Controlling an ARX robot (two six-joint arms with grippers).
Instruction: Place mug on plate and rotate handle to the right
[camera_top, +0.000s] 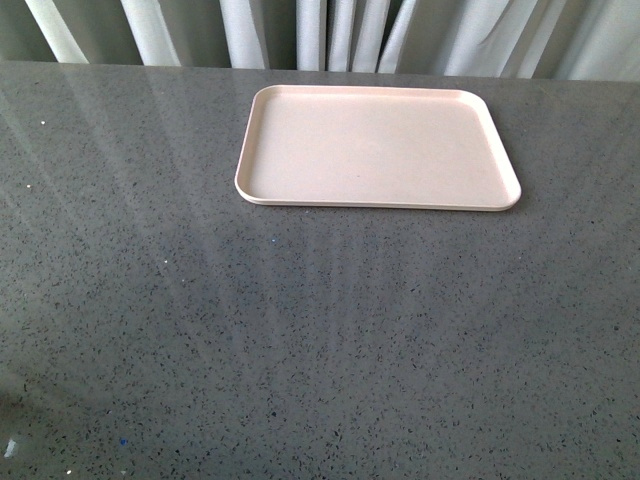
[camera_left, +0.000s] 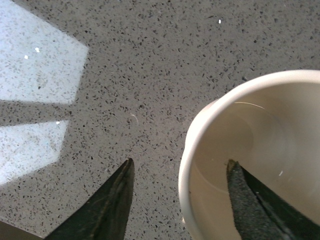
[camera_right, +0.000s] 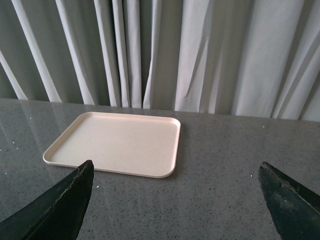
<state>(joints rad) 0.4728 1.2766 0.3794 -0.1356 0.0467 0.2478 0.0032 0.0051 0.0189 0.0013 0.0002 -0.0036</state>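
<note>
The left gripper picks up the white mug by its rim (camera_left: 184, 180) next, to set it on the pale pink plate with the handle free.
The pale pink plate (camera_top: 378, 148) lies bare at the back middle of the grey table, and it also shows in the right wrist view as the plate (camera_right: 117, 142) lying ahead. The white mug (camera_left: 260, 150) appears only in the left wrist view, seen from above with its inside showing. My left gripper (camera_left: 180, 167) is open and straddles the mug's rim: one finger (camera_left: 245, 200) is inside the mug, the other finger (camera_left: 112, 200) is outside over the table. The handle is out of view. My right gripper (camera_right: 175, 172) is open over bare table, short of the plate.
The grey speckled table (camera_top: 300, 330) fills the front view, with neither arm nor mug in it. Pale curtains (camera_right: 200, 50) hang behind the table's far edge. Bright window reflections (camera_left: 35, 70) lie on the table beside the mug.
</note>
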